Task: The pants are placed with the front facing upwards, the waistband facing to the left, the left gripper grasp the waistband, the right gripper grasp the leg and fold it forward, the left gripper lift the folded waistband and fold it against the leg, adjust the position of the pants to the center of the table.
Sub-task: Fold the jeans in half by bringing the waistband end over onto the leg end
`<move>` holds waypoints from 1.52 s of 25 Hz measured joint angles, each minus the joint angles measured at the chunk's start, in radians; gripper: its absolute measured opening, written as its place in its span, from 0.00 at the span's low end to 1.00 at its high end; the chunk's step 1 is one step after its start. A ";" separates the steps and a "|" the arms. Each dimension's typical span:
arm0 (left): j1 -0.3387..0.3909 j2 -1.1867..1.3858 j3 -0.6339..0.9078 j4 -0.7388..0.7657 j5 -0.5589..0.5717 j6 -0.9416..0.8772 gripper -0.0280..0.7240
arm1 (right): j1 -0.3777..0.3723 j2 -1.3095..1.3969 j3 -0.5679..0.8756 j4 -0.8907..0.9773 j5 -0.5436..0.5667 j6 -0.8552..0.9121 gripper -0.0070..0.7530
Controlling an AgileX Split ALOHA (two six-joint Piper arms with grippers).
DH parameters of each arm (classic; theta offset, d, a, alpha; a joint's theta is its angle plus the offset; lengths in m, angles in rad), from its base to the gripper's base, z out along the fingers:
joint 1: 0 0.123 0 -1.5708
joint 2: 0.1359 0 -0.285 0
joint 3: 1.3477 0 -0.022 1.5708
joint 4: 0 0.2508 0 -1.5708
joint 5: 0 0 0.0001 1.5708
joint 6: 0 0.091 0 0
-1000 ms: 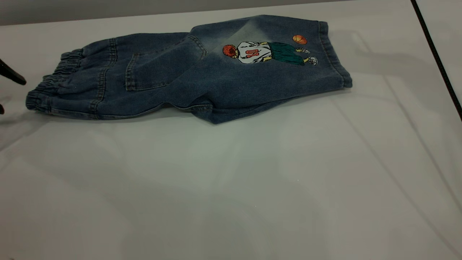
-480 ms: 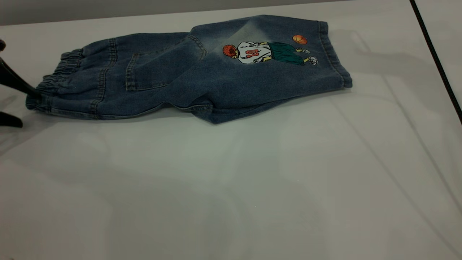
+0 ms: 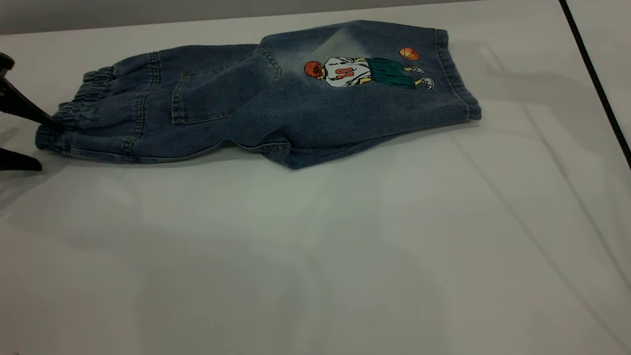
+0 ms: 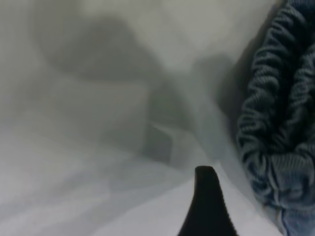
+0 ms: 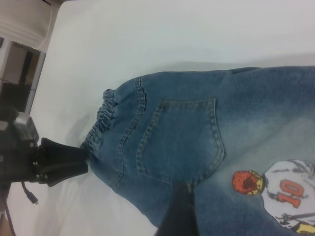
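The denim pants should be grabbed next by their ruched waistband with my left gripper, so the waistband can be folded over against the printed leg.
The blue denim pants lie folded lengthwise at the back of the white table. Their cartoon print faces up. The ruched waistband points left. My left gripper is open at the waistband's near corner, one finger just above the band and the other low over the table in front. The left wrist view shows one black finger beside the gathered waistband. My right gripper hangs high over the pants, out of the exterior view.
A black cable runs along the table's right side. The wide front half of the table is bare white surface. In the right wrist view the left arm's black body sits at the table's edge.
My left gripper has come in from the left edge, and its upper finger is now over the waistband. The pants have not moved.
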 joint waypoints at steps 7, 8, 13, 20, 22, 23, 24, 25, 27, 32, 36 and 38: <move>0.000 0.002 -0.001 -0.144 0.000 0.133 0.62 | 0.025 0.000 0.000 -0.001 0.001 -0.001 0.75; 0.000 0.004 -0.002 -0.155 -0.001 0.144 0.62 | 0.032 0.002 0.000 -0.001 0.001 -0.002 0.75; 0.000 0.032 -0.004 -0.156 0.007 0.138 0.62 | 0.076 0.028 0.000 -0.005 0.002 -0.006 0.75; 0.000 0.057 -0.006 -0.159 -0.033 0.137 0.61 | 0.089 0.030 0.000 -0.002 0.012 -0.006 0.75; 0.000 0.056 -0.006 -0.176 -0.044 0.153 0.59 | 0.089 0.030 0.000 -0.002 0.014 -0.003 0.75; 0.000 0.056 -0.006 -0.184 -0.047 0.168 0.58 | 0.089 0.030 0.000 -0.002 0.015 -0.003 0.75; 0.000 0.056 -0.006 -0.197 -0.049 0.185 0.56 | 0.089 0.030 0.000 -0.002 0.018 -0.003 0.75; 0.000 0.056 -0.006 -0.208 -0.051 0.199 0.54 | 0.091 0.030 0.000 -0.002 0.018 -0.003 0.75; 0.000 0.056 -0.006 -0.228 -0.053 0.228 0.46 | 0.100 0.030 0.000 -0.002 0.020 -0.003 0.75; 0.000 0.056 -0.006 -0.264 -0.050 0.298 0.21 | 0.150 0.031 0.000 -0.002 0.024 -0.003 0.75; -0.007 0.056 -0.006 -0.286 -0.016 0.340 0.19 | 0.193 0.045 0.000 -0.003 0.012 -0.003 0.75; -0.011 0.055 -0.006 -0.282 0.031 0.340 0.19 | 0.212 0.064 0.000 -0.003 0.012 -0.002 0.75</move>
